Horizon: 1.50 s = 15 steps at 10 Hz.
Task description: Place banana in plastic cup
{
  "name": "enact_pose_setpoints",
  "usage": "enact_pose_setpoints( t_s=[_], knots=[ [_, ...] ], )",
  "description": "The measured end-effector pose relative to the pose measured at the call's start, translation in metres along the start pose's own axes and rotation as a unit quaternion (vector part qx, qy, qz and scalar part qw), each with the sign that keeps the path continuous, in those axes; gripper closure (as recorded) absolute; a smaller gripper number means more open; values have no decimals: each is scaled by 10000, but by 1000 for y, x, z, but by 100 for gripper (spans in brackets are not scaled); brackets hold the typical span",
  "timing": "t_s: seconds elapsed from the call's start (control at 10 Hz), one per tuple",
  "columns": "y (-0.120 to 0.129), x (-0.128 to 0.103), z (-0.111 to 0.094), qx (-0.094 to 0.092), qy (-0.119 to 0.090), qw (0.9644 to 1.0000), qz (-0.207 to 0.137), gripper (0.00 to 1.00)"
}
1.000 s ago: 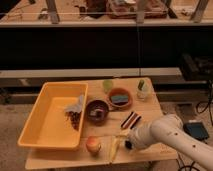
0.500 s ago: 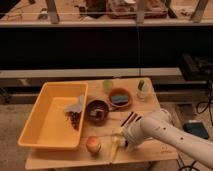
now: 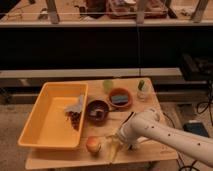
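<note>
My gripper grips the banana by its opposite end next, so one tip stays free to enter the plastic cup.
The pale-yellow banana [image 3: 112, 148] lies near the table's front edge, just right of the apple [image 3: 93, 145]. My gripper [image 3: 119, 138], on the end of the white arm [image 3: 160, 131] that reaches in from the lower right, is down at the banana's upper end with its jaws open. The gripper hides part of the banana there. The small yellow-green plastic cup [image 3: 108, 85] stands upright at the back of the table, well away from the gripper.
A large yellow tray [image 3: 42, 120] with some small items fills the table's left half. A dark bowl [image 3: 97, 109] and a terracotta bowl [image 3: 120, 98] sit mid-table. A small clear bottle with a green top [image 3: 143, 90] stands at the back right.
The arm has shifted slightly left and down, bringing the gripper onto the banana. The banana, apple and cup have not moved.
</note>
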Motion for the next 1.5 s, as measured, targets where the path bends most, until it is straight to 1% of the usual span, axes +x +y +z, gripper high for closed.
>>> enact_pose_setpoints(
  t_s=[0.3, 0.5, 0.7, 0.8, 0.9, 1.0, 1.1, 1.2, 1.4, 1.5],
  knots=[
    [5, 2, 18, -140, -55, 9999, -75, 35],
    [8, 3, 24, -209, -85, 9997, -62, 37],
    [9, 3, 28, -258, -131, 9996, -55, 54],
    [9, 2, 31, -285, -186, 9994, -37, 74],
    [8, 1, 32, -298, -227, 9993, -37, 85],
    [8, 0, 32, -312, -265, 9992, -47, 89],
    [8, -1, 33, -321, -296, 9990, -46, 89],
    [8, -1, 32, -305, -337, 9990, -18, 89],
    [6, -1, 18, -111, -395, 9991, 99, 89],
    [1, 0, 0, 65, -398, 9990, 193, 89]
  ],
)
